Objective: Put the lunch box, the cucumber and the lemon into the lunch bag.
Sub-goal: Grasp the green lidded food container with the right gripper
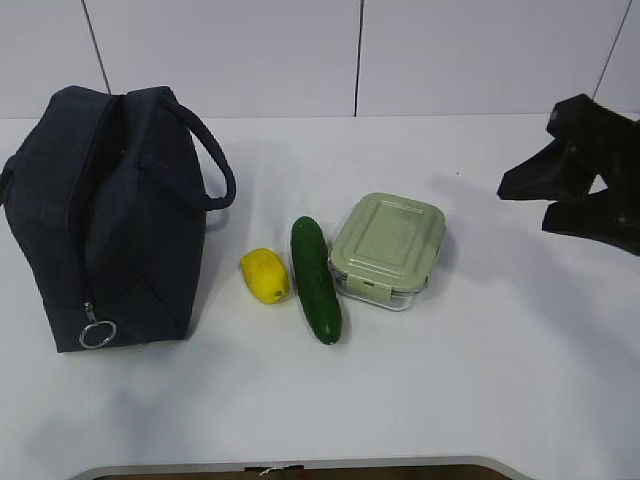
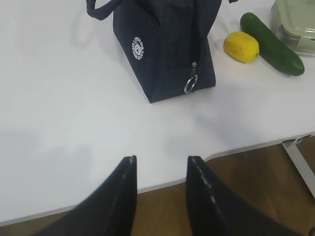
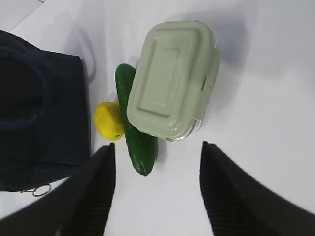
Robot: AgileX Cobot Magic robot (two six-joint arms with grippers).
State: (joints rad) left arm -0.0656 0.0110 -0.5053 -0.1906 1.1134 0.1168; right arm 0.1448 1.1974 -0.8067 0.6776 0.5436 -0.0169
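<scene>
The lunch box needs to go into the lunch bag, so my right gripper should grab it by its long side next.
The navy lunch bag stands at the left, its zipper ring pull low on the near end. To its right lie the yellow lemon, the dark green cucumber and the green-lidded lunch box, side by side. My right gripper hovers open and empty to the right of the lunch box. In the right wrist view it is above the table, just short of the lunch box and cucumber. My left gripper is open and empty over the table's front edge, well short of the bag.
The white table ends at a rounded front edge with wooden floor beyond. A white panelled wall runs behind. The bag's loop handle sticks out toward the lemon.
</scene>
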